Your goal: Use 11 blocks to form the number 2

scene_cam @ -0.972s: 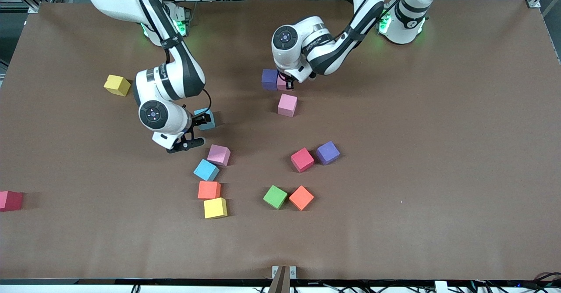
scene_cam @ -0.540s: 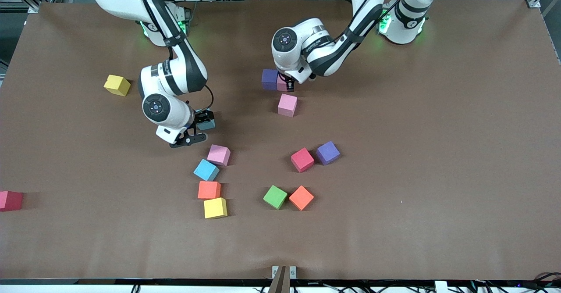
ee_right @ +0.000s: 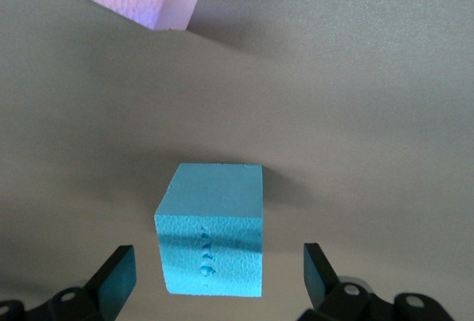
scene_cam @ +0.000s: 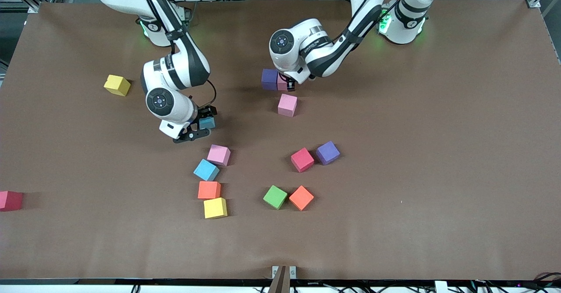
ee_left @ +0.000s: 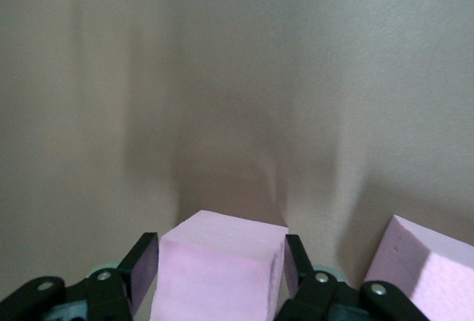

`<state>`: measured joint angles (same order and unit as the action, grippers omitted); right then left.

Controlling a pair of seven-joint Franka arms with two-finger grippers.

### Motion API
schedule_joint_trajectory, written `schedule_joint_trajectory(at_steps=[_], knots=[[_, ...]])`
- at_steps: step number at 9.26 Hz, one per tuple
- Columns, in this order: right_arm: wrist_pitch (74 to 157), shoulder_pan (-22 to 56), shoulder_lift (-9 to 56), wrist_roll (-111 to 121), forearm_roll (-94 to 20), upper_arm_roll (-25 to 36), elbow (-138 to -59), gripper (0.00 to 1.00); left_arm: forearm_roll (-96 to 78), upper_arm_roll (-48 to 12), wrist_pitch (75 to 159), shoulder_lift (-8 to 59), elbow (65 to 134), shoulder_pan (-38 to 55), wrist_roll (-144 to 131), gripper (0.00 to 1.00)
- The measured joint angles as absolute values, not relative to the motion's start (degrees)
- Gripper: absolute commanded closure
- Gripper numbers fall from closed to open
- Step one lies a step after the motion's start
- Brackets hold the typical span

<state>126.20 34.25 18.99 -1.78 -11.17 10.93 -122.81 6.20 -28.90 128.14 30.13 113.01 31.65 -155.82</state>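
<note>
My right gripper's fingers are above the light blue block, with table showing between them. My right gripper must lower before it closes on the block.
My left gripper (scene_cam: 287, 83) is down at a pink block (scene_cam: 282, 82) that sits against a purple block (scene_cam: 269, 79). In the left wrist view that pink block (ee_left: 222, 276) lies between the fingers of the left gripper (ee_left: 220, 245), which stand open just off its sides. Another pink block (scene_cam: 287, 105) rests nearer the front camera. My right gripper (scene_cam: 200, 124) is open astride a light blue block (scene_cam: 207, 122) on the table. In the right wrist view the block (ee_right: 211, 224) has wide gaps to both fingers of the right gripper (ee_right: 216, 265).
Loose blocks lie nearer the front camera: pink (scene_cam: 218, 154), light blue (scene_cam: 206, 169), orange (scene_cam: 209, 190), yellow (scene_cam: 215, 208), green (scene_cam: 275, 197), orange (scene_cam: 301, 197), red (scene_cam: 302, 159), purple (scene_cam: 327, 152). A yellow block (scene_cam: 117, 85) and a dark red one (scene_cam: 9, 200) lie toward the right arm's end.
The right arm's wrist has moved away from the front camera and its fingers now straddle the light blue block. The left gripper's fingers have parted from the pink block; that arm hardly moved.
</note>
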Motion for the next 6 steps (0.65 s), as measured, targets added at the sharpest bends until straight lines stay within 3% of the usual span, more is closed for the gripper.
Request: schedule_joint_trajectory(at_steps=[6], knots=[[127.3, 34.5, 19.2, -1.8, -11.2, 10.5, -123.8, 0.00, 7.1, -29.8, 116.8, 26.9, 106.1, 31.6, -153.3, 0.23]])
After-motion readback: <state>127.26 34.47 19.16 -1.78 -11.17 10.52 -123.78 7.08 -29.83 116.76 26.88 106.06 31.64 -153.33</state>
